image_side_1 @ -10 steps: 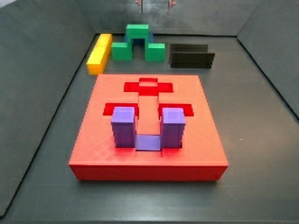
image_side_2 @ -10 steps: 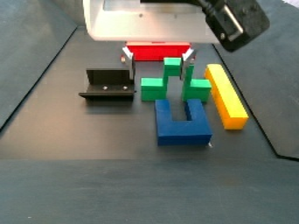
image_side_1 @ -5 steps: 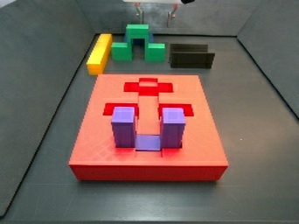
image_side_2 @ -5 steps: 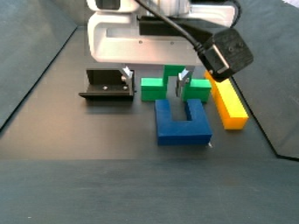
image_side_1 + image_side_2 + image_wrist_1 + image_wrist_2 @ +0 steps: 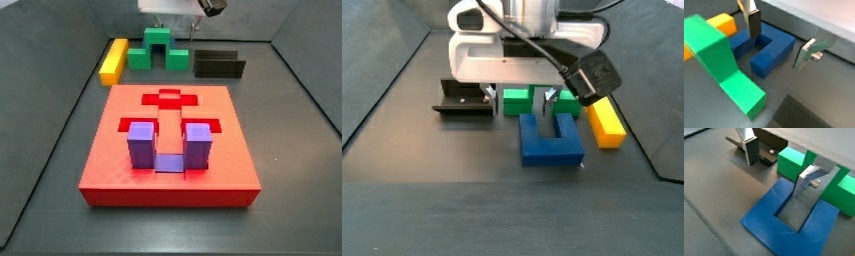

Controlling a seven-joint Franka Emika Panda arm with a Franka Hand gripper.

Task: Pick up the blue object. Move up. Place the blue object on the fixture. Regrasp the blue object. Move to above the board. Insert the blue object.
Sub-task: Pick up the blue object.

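Observation:
I will next grab the blue object by one side of its U (image 5: 777, 55), then set it on the black fixture.
The blue object (image 5: 552, 140) is a dark blue U-shaped block lying flat on the floor; it shows in both wrist views (image 5: 765, 51) (image 5: 791, 223). My gripper (image 5: 519, 96) is open and empty, low over the block's far end. In a wrist view (image 5: 777, 42) one finger (image 5: 751, 24) hangs over the slot and the other finger (image 5: 808, 52) stands outside a prong. The black fixture (image 5: 462, 98) stands beside it, seen also in a wrist view (image 5: 759, 152). The red board (image 5: 167, 140) holds a violet U-shaped block (image 5: 170, 146). In one side view a green stepped block mostly hides the blue object.
The green stepped block (image 5: 536, 98) stands just beside the blue object, close to the fingers (image 5: 794, 163). A yellow bar (image 5: 603, 122) lies along the blue object's other side. Tray walls rise on both sides.
My gripper has come down from high above to just over the blue object's far end, its fingers still open. The blocks have not moved.

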